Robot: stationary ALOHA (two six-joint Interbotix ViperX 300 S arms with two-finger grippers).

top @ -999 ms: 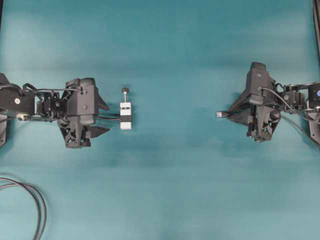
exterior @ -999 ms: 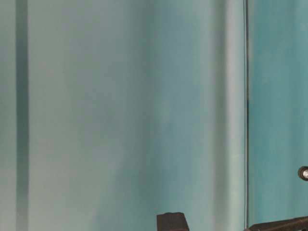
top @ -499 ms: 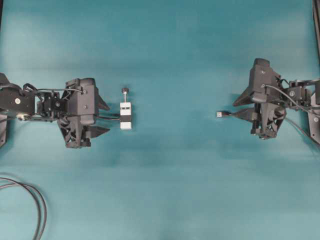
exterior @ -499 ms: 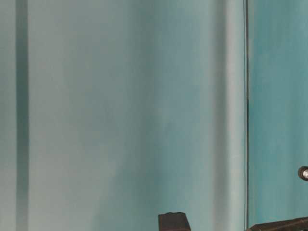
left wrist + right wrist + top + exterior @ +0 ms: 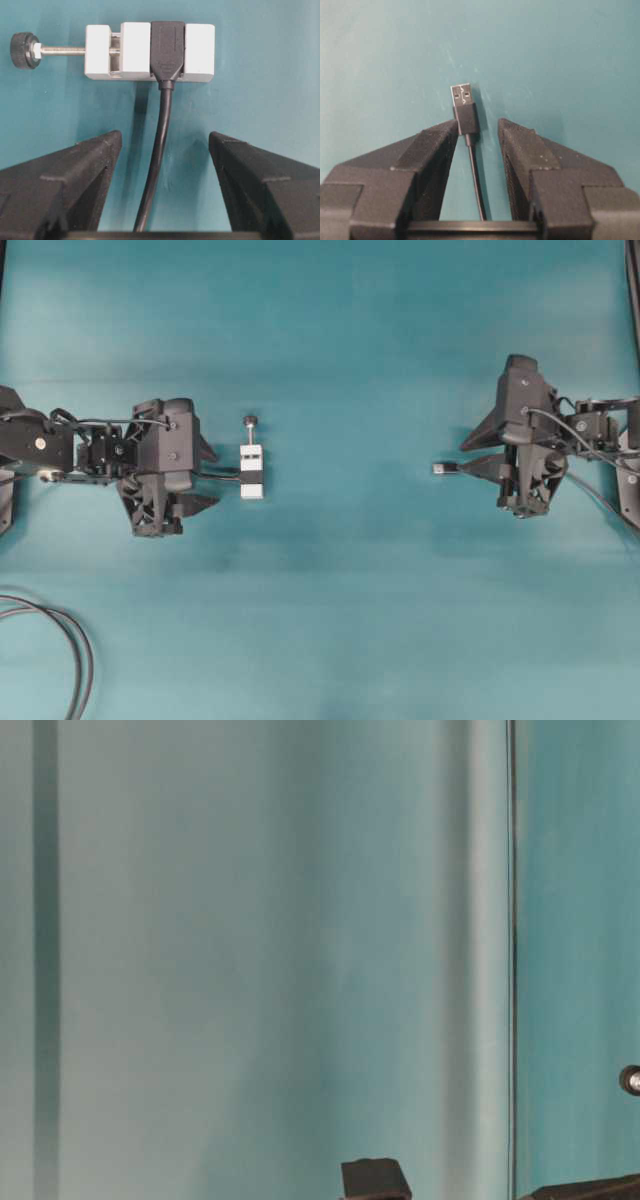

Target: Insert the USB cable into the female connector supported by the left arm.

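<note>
The cord trails thin and slack. My right gripper grips the black plug by its boxy body (image 5: 452,468) next, where two flat sides show, to insert it.
The female connector (image 5: 252,472) is a white block clamped round a black socket (image 5: 167,47), with a screw pin and black knob (image 5: 23,49). It lies on the teal table just ahead of my left gripper (image 5: 217,477). That gripper (image 5: 165,142) is open wide, and the connector's dark cable (image 5: 159,155) runs back between its fingers without touching them. The USB cable's plug (image 5: 440,469) lies flat on the table. Its black body (image 5: 468,119) sits between the tips of my right gripper (image 5: 477,125), close against the left fingertip (image 5: 445,137), with a gap to the other finger. The right gripper (image 5: 465,459) is open.
A looped double dark cable (image 5: 72,645) lies at the table's front left corner. In the table-level view only a black arm part (image 5: 375,1181) at the bottom edge and a small round knob (image 5: 630,1080) at the right edge show against the teal backdrop.
The right gripper has risen slightly; the plug has not moved. The left arm and the connector stay almost still.
</note>
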